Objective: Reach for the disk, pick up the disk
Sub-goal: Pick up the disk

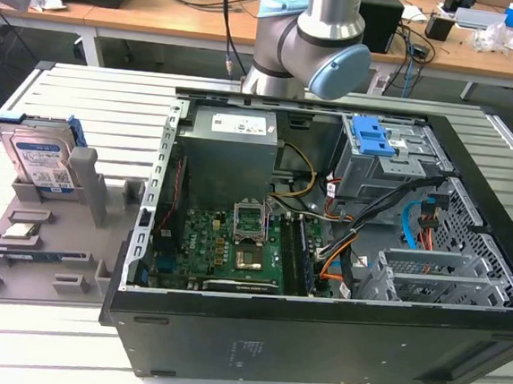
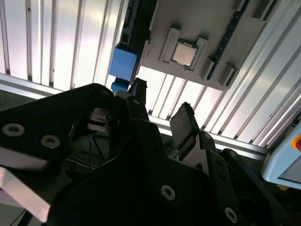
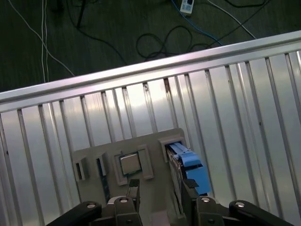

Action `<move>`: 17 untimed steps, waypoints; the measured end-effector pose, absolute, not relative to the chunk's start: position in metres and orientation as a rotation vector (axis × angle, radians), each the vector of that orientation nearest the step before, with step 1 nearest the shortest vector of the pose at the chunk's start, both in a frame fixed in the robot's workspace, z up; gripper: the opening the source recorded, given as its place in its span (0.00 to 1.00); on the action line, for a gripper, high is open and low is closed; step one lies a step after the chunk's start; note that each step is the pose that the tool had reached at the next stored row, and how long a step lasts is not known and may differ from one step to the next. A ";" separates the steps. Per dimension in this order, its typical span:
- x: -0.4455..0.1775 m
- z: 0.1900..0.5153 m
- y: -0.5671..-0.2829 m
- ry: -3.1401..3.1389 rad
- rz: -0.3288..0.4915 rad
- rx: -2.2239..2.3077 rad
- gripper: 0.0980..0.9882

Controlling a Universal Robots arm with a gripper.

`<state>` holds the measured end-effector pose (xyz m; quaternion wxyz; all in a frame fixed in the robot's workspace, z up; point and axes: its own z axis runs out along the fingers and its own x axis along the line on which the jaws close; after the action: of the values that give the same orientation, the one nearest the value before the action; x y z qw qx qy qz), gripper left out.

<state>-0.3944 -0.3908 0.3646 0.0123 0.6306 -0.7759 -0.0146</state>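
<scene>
I will next grab the disk by its upper edge by the blue bracket (image 1: 40,122) to pick it up, since the grey holder's slot (image 1: 28,192) hugs the disk's lower end.
The disk (image 1: 36,162) stands on edge in a slot of the grey holder (image 1: 49,255) on the exterior view's left, silver with a white-and-blue label and a blue bracket. In the first wrist view the disk (image 3: 190,163) appears edge-on, blue bracket up, just past one of the dark fingers (image 3: 187,189). My gripper (image 3: 160,193) hangs over the holder, open, with nothing between its fingers. In the second wrist view the gripper (image 2: 161,101) is open too, the disk's blue bracket (image 2: 123,63) beyond one fingertip.
A small silver chip (image 3: 129,163) sits in a holder pocket beside the disk. An open computer case (image 1: 323,252) fills the middle of the ribbed metal table (image 1: 94,97), with a blue latch (image 1: 373,136) on its drive cage. The table edge (image 3: 141,70) and floor cables lie beyond.
</scene>
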 end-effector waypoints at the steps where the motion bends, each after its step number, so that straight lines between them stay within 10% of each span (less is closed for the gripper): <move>1: -0.394 0.365 -0.389 -2.418 -0.046 1.966 0.43; 17: -0.386 0.365 -0.344 -2.396 -0.045 1.993 0.43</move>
<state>-0.3858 -0.3439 0.3646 0.0124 0.6395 -0.7686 -0.0145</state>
